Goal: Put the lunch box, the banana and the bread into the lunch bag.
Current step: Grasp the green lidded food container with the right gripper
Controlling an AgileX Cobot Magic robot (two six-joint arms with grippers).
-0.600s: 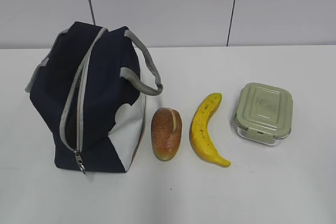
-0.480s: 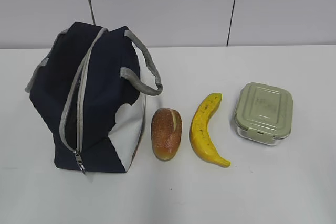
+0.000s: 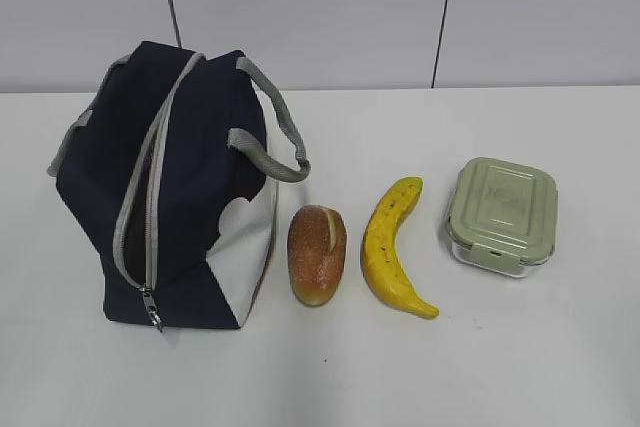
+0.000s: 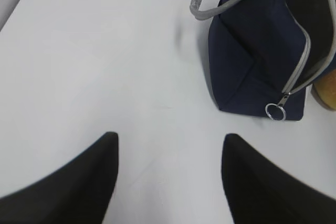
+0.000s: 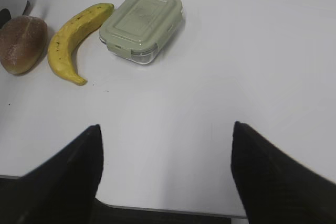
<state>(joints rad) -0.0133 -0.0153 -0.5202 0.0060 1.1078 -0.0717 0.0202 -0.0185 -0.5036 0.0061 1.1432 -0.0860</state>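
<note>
The bag's zipper (image 3: 143,197) gapes and leaves a thin cloth border standing up. My left gripper grabs the bag by its navy opening edge (image 3: 142,130) next.
The navy lunch bag (image 3: 170,207) stands at the table's left, its grey zipper partly open, ring pull (image 4: 275,112) at the lower end. To its right lie the bread (image 3: 317,253), the banana (image 3: 392,247) and the green-lidded lunch box (image 3: 502,214) in a row. Neither gripper shows in the exterior view. My left gripper (image 4: 169,141) is open over bare table, below and left of the bag (image 4: 262,51). My right gripper (image 5: 165,129) is open near the front edge, well short of the lunch box (image 5: 142,22), banana (image 5: 73,38) and bread (image 5: 21,43).
The white table (image 3: 480,367) runs back to a grey panelled wall (image 3: 320,7). The bag's grey strap handles (image 3: 275,137) arch toward the bread. The table's front edge (image 5: 168,211) shows just under my right gripper.
</note>
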